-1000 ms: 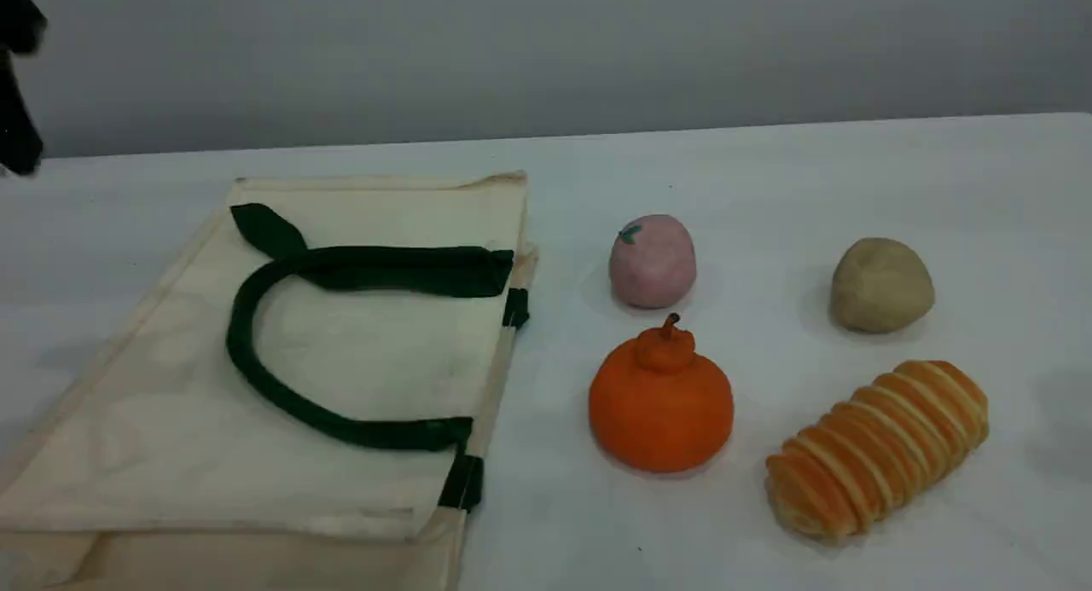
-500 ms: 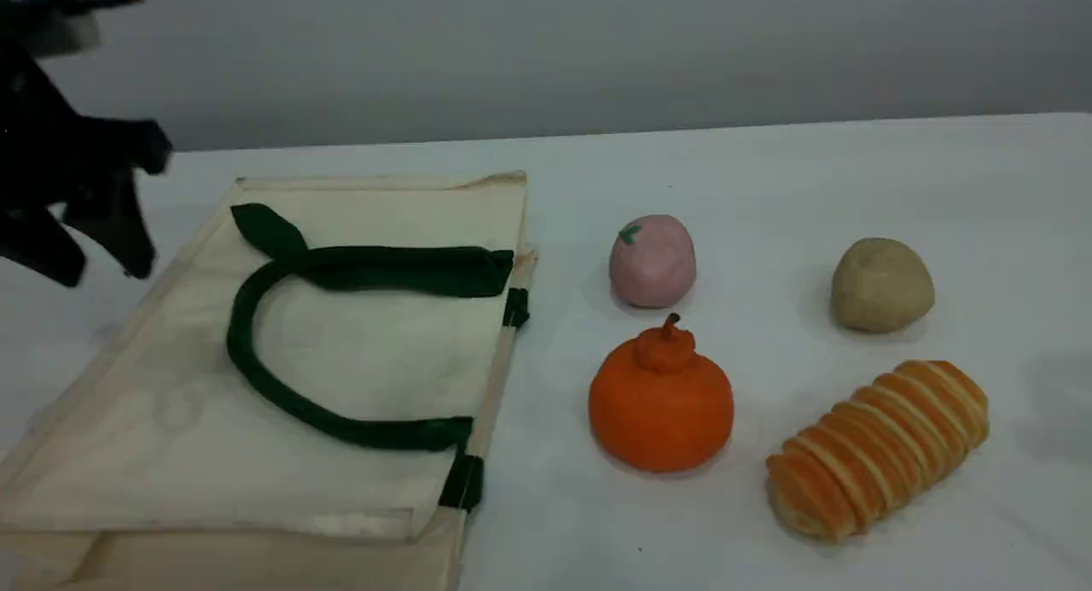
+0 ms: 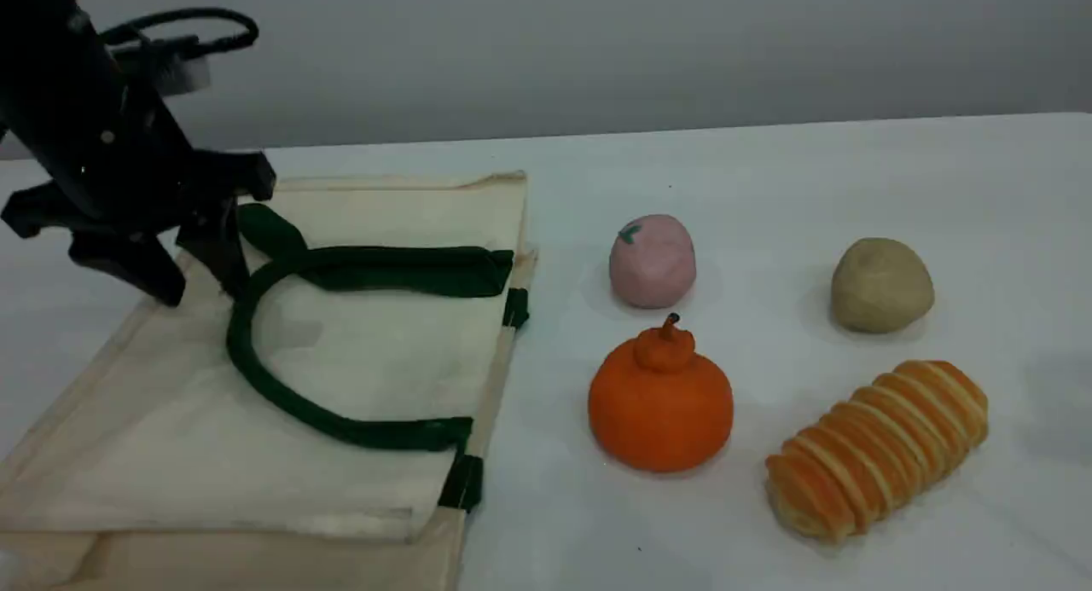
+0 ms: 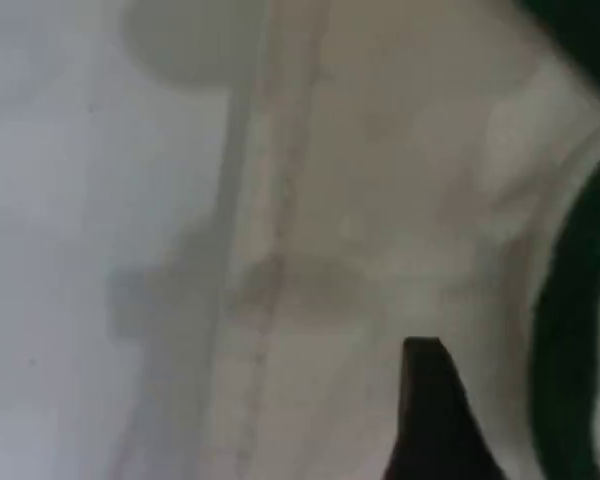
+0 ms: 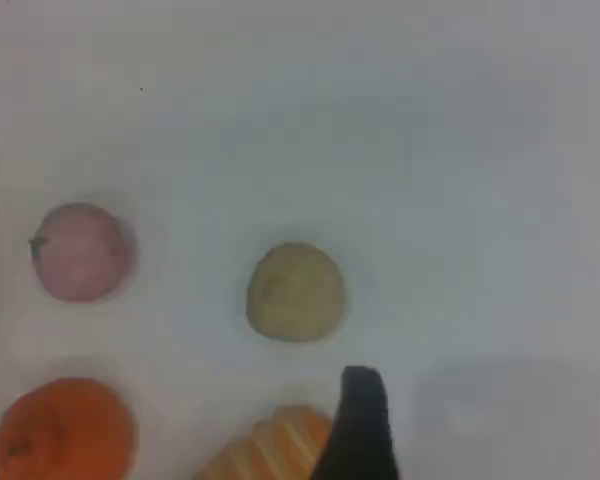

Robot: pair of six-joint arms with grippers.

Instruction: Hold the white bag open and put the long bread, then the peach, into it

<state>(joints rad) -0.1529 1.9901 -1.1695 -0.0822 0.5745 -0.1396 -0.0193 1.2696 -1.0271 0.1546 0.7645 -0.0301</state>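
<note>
The left gripper grabs the white bag by the looped green handle next, since the white bag (image 3: 358,352) lies flat and slack.
The white bag (image 3: 358,352) lies flat at the table's left, its mouth toward the foods and a dark green handle (image 3: 281,403) looped on top. My left gripper (image 3: 198,286) hangs open just above the bag's far left part, beside the handle's bend. In the left wrist view one fingertip (image 4: 430,420) shows over cream cloth (image 4: 360,200) with the green strap (image 4: 570,330) to its right. The long bread (image 3: 879,446) lies at the front right, and the peach (image 3: 653,260) sits mid-table. Only one fingertip (image 5: 360,420) of my right gripper shows, above the bread's end (image 5: 270,450). It holds nothing.
An orange fruit with a stem knob (image 3: 661,403) stands in front of the peach, close to the bag's mouth. A beige lump (image 3: 881,284) sits behind the bread. The grey wall runs behind the table's far edge (image 3: 768,124).
My left arm has come in from the upper left and moved right and down, from beyond the bag's edge to over the bag beside the handle. The foods and the bag have not moved.
</note>
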